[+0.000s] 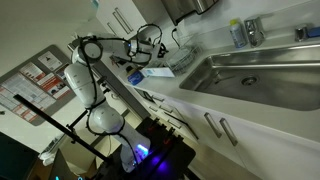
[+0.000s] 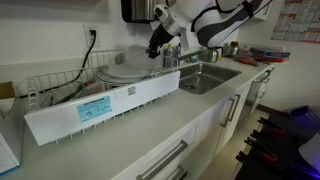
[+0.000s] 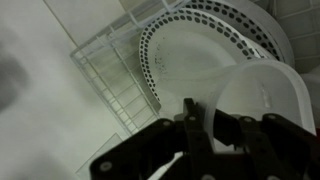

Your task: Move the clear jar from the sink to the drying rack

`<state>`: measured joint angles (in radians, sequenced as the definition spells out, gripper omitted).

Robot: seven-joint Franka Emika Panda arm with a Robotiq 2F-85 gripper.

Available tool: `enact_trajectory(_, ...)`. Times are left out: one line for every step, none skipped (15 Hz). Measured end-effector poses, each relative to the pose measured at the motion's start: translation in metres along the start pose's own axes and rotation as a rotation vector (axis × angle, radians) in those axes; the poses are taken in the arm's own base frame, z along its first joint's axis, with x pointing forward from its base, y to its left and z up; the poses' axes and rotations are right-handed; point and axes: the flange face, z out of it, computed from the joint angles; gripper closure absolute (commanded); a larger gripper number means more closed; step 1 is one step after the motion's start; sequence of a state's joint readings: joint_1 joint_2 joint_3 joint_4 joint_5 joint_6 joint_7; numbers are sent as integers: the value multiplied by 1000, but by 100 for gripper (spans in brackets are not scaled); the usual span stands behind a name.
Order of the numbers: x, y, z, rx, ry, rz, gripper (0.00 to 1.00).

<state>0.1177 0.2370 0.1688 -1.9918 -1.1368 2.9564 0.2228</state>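
Note:
The clear jar is close above the wires and plate and would settle in the drying rack [image 2: 55,85], so now my gripper is ready to release it.
My gripper [image 3: 215,125] is shut on the rim wall of the clear jar [image 3: 262,95], a wide see-through container that fills the right of the wrist view. Below it are the drying rack's thin white wires [image 3: 105,70] and a plate with a dotted rim [image 3: 200,40]. In an exterior view the gripper [image 2: 160,47] holds the jar [image 2: 136,66] just above the drying rack [image 2: 55,85], beside the steel sink [image 2: 205,78]. In an exterior view the gripper [image 1: 152,45] hangs over the rack, next to the sink [image 1: 250,75].
Plates [image 2: 130,68] stand in the rack, behind a white tray front with a blue label [image 2: 100,107]. A small bluish bottle [image 1: 237,33] and the tap [image 1: 255,30] stand behind the sink. A wall socket and cable [image 2: 92,35] are behind the rack.

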Motion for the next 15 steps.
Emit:
enact_trajectory(2, 1, -1, -1, 7, 0, 68)
enact_trajectory(2, 1, -1, -1, 12, 1, 65)
enact_trajectory(3, 1, 0, 0, 14, 1, 60)
enact_trajectory(3, -1, 1, 4, 13, 1, 51)
enact_trajectory(3, -3, 2, 14, 12, 5, 44)
enact_trajectory(4, -7, 3, 31, 10, 3, 38)
enact_trajectory(5, -11, 3, 52, 8, 2, 29)
enact_trajectory(7, -17, 2, 76, 7, -3, 23)
enact_trajectory(9, -22, 0, 98, 10, -7, 14)
enact_trajectory(13, -26, -4, 118, 16, -11, 8)
enact_trajectory(17, -27, -10, 129, 23, -10, 1)
enact_trajectory(21, -26, -18, 132, 31, -1, 0)
enact_trajectory(24, -20, -28, 127, 39, 14, 0)
enact_trajectory(28, -13, -40, 117, 48, 36, 0)
enact_trajectory(30, -5, -53, 105, 54, 58, 0)
